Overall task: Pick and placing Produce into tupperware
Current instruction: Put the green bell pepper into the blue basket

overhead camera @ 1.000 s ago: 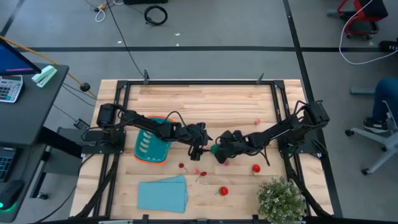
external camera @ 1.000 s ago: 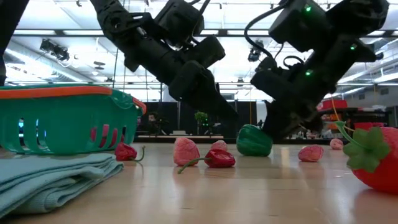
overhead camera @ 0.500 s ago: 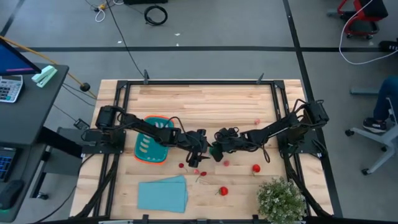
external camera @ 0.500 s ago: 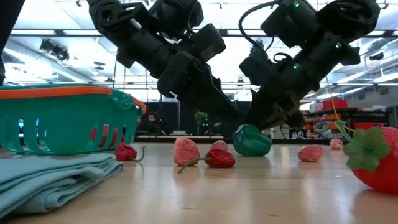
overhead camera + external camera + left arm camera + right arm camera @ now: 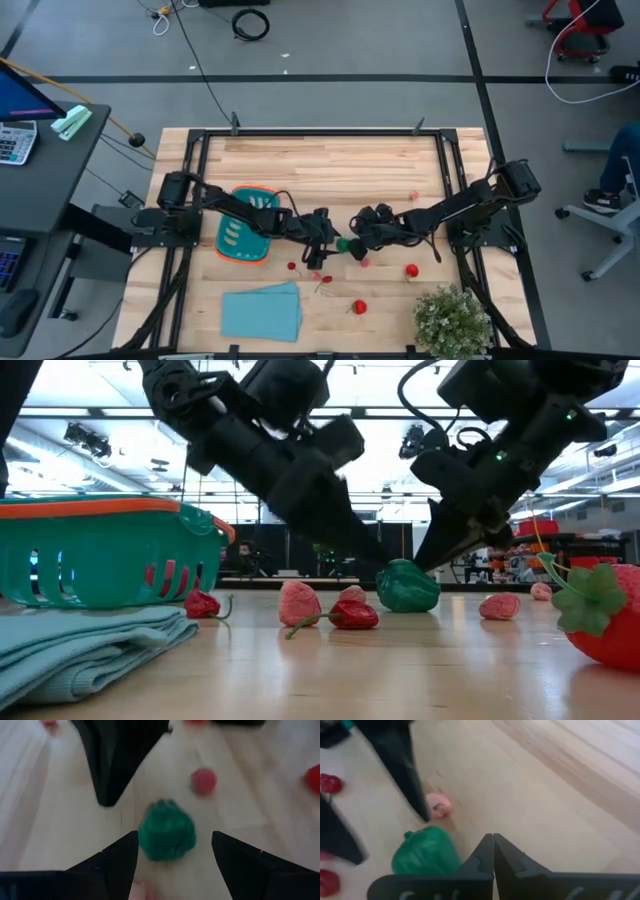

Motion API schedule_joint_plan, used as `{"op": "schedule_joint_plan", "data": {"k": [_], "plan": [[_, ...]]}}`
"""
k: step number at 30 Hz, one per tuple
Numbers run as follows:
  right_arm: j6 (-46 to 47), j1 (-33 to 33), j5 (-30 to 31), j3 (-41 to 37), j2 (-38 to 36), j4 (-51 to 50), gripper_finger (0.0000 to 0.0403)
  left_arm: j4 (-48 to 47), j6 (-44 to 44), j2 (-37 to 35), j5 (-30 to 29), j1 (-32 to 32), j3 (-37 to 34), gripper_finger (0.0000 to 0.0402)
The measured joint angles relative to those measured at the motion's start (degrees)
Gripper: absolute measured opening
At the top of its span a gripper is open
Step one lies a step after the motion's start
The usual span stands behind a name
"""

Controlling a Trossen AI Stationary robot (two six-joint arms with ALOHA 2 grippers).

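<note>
I need to put the pepper into the teal tupperware (image 5: 240, 228), so I should next grab the rounded sides of the green pepper (image 5: 343, 243) with my left gripper.
A green toy pepper (image 5: 343, 243) (image 5: 406, 585) sits on the table near its middle. My left gripper (image 5: 172, 847) (image 5: 327, 243) is open and low over the table, with one finger on each side of the pepper (image 5: 166, 836). My right gripper (image 5: 493, 840) (image 5: 358, 236) is shut, and its tips are right beside the pepper (image 5: 426, 852), on the table's right side of it. The teal tub with an orange rim (image 5: 245, 236) (image 5: 100, 550) stands to the left. Small red and pink produce (image 5: 316, 276) (image 5: 352, 614) lies near the pepper. My right gripper's shut fingers (image 5: 475, 862) slant down next to the green pepper's side (image 5: 452, 860). I cannot tell whether they touch it. The pepper rests on the table.
A folded light-blue cloth (image 5: 262, 310) (image 5: 80, 645) lies near the front edge. A bushy potted plant (image 5: 452, 320) stands at the front right. A strawberry (image 5: 359, 307) (image 5: 600, 620), a red piece (image 5: 410, 270) and pink pieces (image 5: 363, 262) are scattered about. Something red shows through the tub's slots (image 5: 165, 575).
My left gripper has come down toward the green pepper and now has a finger on each side of it. My right gripper first moved left against the pepper, then drew back a little toward the table's right. The pepper has stayed on the table.
</note>
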Motion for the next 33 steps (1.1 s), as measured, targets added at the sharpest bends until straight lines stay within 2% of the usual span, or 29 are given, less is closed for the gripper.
{"op": "schedule_joint_plan", "data": {"k": [5,10,16,18,23,33], "plan": [[-0.14,0.0,0.02,0.0,-0.08,-0.43,0.0003,4.36,2.02,4.4,-4.93,-1.28,0.26,0.027],[-0.1,-0.02,0.02,0.0,-0.08,-0.9,0.0003,4.56,5.02,6.49,-9.93,-1.89,3.6,0.0283],[2.03,0.84,-2.18,0.03,-0.1,-3.7,0.0004,3.97,5.08,8.16,-9.79,-1.92,7.61,0.0284],[3.06,1.69,-1.77,0.04,-0.1,-7.56,0.0003,3.72,4.74,8.53,-9.75,-1.91,8.17,0.0284],[12.26,2.8,0.19,-0.01,-0.1,-17.39,0.0002,1.8,1.98,9.8,-9.62,-1.92,9.36,0.0284],[15.44,4.83,1.09,-0.02,1.23,-11.3,0.0001,1.93,-0.77,12.14,-9.53,-1.91,9.79,0.0284]]}}
